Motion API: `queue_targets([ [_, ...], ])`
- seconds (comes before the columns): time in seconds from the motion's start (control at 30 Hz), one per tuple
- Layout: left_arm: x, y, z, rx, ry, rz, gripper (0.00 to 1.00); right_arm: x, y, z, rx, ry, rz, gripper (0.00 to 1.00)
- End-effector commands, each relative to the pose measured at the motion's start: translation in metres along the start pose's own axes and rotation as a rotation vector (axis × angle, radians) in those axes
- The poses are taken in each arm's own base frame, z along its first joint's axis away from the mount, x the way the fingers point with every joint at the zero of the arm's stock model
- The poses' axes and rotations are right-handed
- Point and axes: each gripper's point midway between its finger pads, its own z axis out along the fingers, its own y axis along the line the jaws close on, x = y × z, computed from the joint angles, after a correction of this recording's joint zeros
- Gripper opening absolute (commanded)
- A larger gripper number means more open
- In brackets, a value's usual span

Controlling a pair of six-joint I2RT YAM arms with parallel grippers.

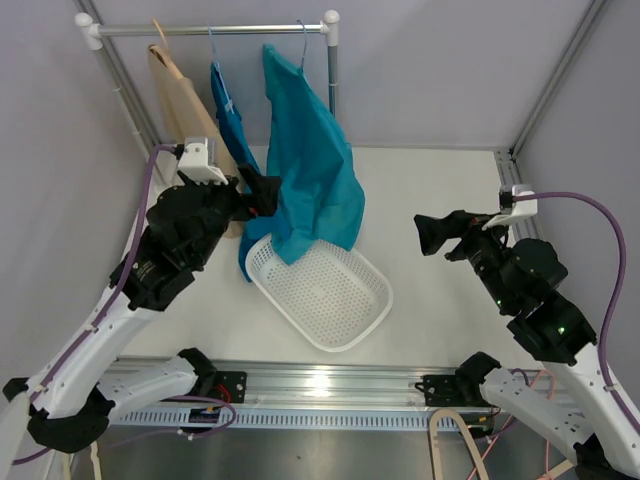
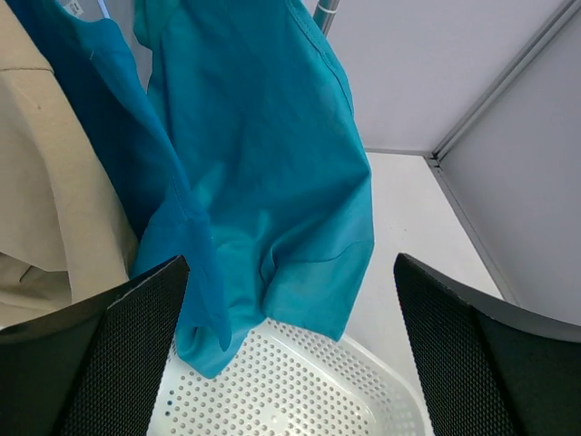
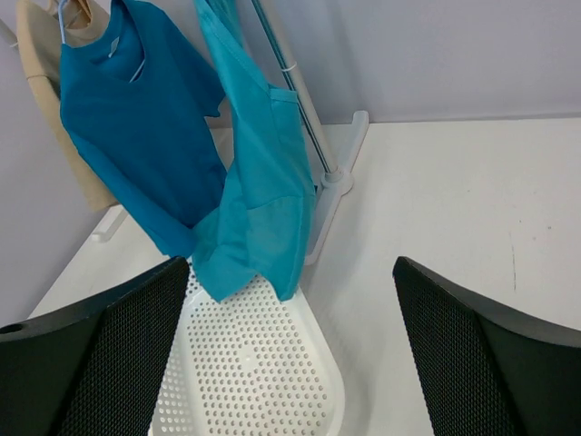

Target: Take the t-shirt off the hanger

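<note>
I need to grab the hanger of the teal t-shirt next with my left gripper, by its neck [image 1: 303,63] below the hook, so the t-shirt stays free to be removed.
A teal t-shirt [image 1: 312,170] hangs from a hanger [image 1: 302,45] on the rail, its hem drooping into the white basket [image 1: 330,300]. It also shows in the left wrist view [image 2: 272,173] and the right wrist view [image 3: 259,200]. A darker blue t-shirt [image 1: 232,125] hangs to its left, also seen in the right wrist view [image 3: 136,127]. My left gripper [image 1: 262,195] is open and empty, right beside the teal shirt's left edge. My right gripper [image 1: 432,235] is open and empty, well to the right of the shirts.
A beige garment [image 1: 180,95] hangs at the rail's left end. The rail [image 1: 210,30] rests on silver metal posts, one post [image 1: 332,60] behind the teal shirt. Grey walls close the back and sides. The perforated basket also shows in the left wrist view [image 2: 300,391].
</note>
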Motion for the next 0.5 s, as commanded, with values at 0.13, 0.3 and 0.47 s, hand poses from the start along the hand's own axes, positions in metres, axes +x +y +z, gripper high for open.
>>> queue_targets([
  [0.13, -0.022, 0.0, 0.025, -0.058, -0.094, 0.076, 0.99, -0.002, 0.002, 0.005, -0.004, -0.02, 0.004, 0.99],
  [0.3, -0.047, -0.009, 0.076, -0.146, -0.166, 0.172, 0.99, -0.003, 0.008, 0.007, -0.033, -0.019, 0.012, 1.0],
  [0.47, -0.092, -0.037, 0.13, -0.189, -0.254, 0.209, 1.0, -0.005, 0.011, 0.006, -0.038, -0.014, 0.02, 0.99],
])
